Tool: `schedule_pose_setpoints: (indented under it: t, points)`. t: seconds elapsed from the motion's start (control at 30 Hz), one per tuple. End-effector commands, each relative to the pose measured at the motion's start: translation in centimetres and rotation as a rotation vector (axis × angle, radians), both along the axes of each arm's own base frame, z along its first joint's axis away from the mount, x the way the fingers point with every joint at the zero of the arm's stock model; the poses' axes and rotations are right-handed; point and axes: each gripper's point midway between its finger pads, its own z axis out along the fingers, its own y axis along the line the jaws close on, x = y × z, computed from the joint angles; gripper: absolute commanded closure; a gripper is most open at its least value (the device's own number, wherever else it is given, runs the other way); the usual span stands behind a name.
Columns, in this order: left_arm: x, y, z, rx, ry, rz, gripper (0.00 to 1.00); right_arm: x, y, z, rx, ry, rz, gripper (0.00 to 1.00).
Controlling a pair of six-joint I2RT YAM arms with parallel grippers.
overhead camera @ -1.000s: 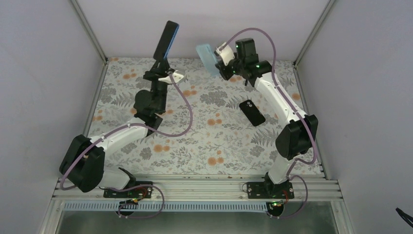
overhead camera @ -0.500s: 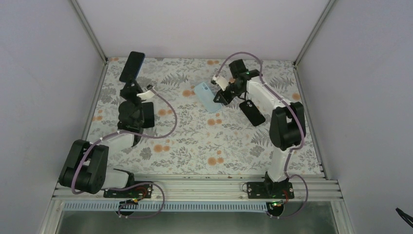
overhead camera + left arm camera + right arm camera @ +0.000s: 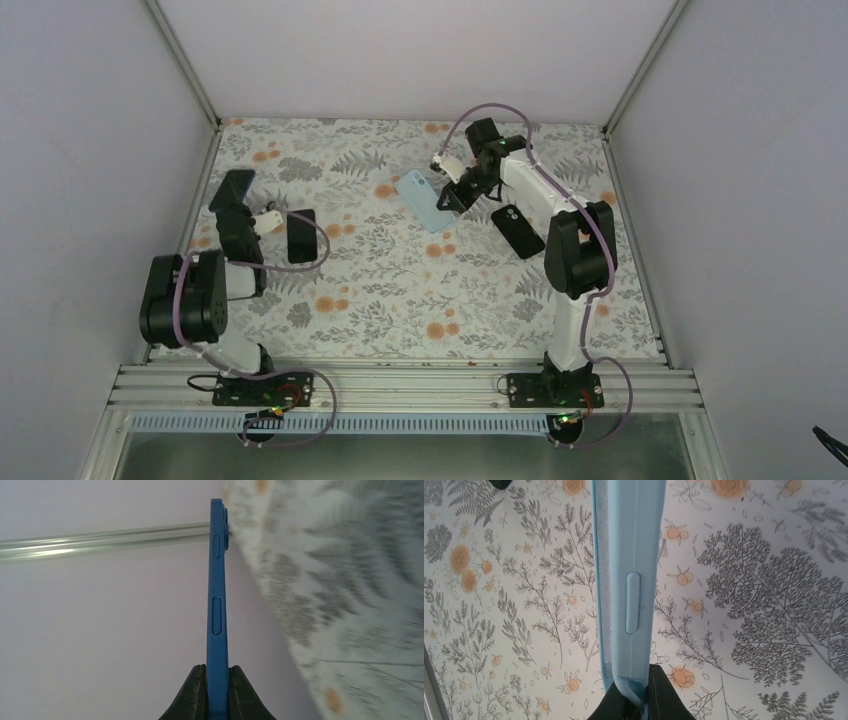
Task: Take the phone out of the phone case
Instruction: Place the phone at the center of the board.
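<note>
The light blue phone case (image 3: pixel 423 200) tilts on edge above the floral mat; I must lower it flat onto the mat before my right gripper releases it.
My left gripper (image 3: pixel 238 212) is shut on the bottom end of a dark blue phone (image 3: pixel 235 188), held nearly flat, screen up, low over the mat's left edge. In the left wrist view the phone (image 3: pixel 217 595) stands edge-on between my fingers (image 3: pixel 194 692), bare of any case. My right gripper (image 3: pixel 455 188) is shut on one end wall of the light blue phone case (image 3: pixel 423 200), which sits low over the mat at the back centre. In the right wrist view the case (image 3: pixel 629 575) is edge-on and looks empty, its thin wall pinched and buckled at the jaws.
An empty black phone (image 3: pixel 517 231) case lies flat on the floral mat (image 3: pixel 400 290) right of the light blue case. Another black flat rectangle (image 3: pixel 301 235) lies next to my left arm. Grey walls enclose the mat on three sides; a metal rail (image 3: pixel 400 385) runs along the front.
My left arm has swung the blue phone down from high at the back to low at the mat's left edge. My right arm has lowered the case to low over the mat.
</note>
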Motion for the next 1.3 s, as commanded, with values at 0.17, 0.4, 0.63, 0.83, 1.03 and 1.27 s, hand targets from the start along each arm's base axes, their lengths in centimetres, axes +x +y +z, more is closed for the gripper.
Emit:
schedule_pose_setpoints:
  t: [0.17, 0.4, 0.63, 0.83, 1.03, 1.27]
  points:
    - [-0.2, -0.2, -4.9, 0.035, 0.075, -0.046, 0.98, 0.9, -0.2, 0.4, -0.006, 0.008, 0.008, 0.96]
    - [-1.4, -0.7, -8.4, 0.019, 0.192, -0.065, 0.76, 0.3, -1.2, -2.9, -0.060, 0.113, -0.006, 0.96]
    - [-2.3, -1.0, -9.8, -0.017, 0.293, -0.073, 0.50, 0.6, -2.7, -5.1, -0.123, 0.160, -0.040, 0.91]
    - [-4.0, -2.7, -11.6, -0.151, 0.486, -0.132, 0.07, 1.5, -5.5, -6.0, -0.280, 0.093, -0.083, 0.79]
    - [-7.5, -5.2, -12.5, -0.291, 0.732, -0.212, 0.00, 0.7, -8.4, -5.9, -0.429, 0.068, -0.084, 0.36]
    - [-9.4, -8.1, -6.7, -0.539, 0.879, -0.250, 0.00, 1.3, -12.4, -1.2, -0.592, -0.126, -0.194, 0.00]
